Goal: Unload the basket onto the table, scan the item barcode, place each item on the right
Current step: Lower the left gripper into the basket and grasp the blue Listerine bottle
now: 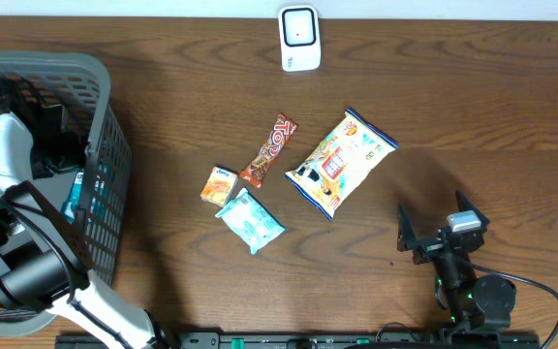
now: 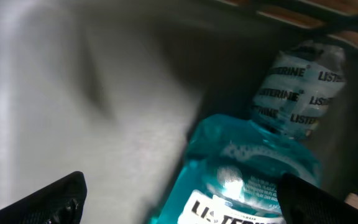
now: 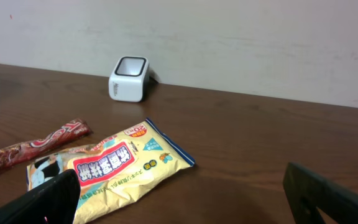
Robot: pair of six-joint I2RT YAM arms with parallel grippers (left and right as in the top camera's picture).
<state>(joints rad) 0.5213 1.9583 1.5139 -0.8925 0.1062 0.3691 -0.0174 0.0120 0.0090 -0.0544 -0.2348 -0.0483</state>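
Observation:
I am not ready to close on the Listerine bottle yet. One of my fingers overlaps the bottle's teal shoulder point(image 2: 257, 149), so I need to first lower my left gripper about 4 cm and move it about 2 cm to the left.
The white barcode scanner point(image 1: 299, 39) stands at the table's far edge, also visible in the right wrist view as the scanner point(image 3: 128, 78) by the wall. My left arm reaches down into the grey basket point(image 1: 105, 145). There, in the left wrist view, a teal Listerine mouthwash bottle point(image 2: 241, 180) lies between the wide-apart fingers of my left gripper point(image 2: 185, 202), which is open and not closed on it. My right gripper point(image 1: 439, 225) is open and empty low over the table at the front right, with nothing between its fingers point(image 3: 55, 199).
A yellow snack bag point(image 1: 341, 160), a chocolate bar point(image 1: 268, 149), a small orange box point(image 1: 219, 186) and a pale teal packet point(image 1: 251, 220) lie mid-table. The basket's mesh walls close in around the left arm. Part of the yellow snack bag lies between the right gripper and the scanner.

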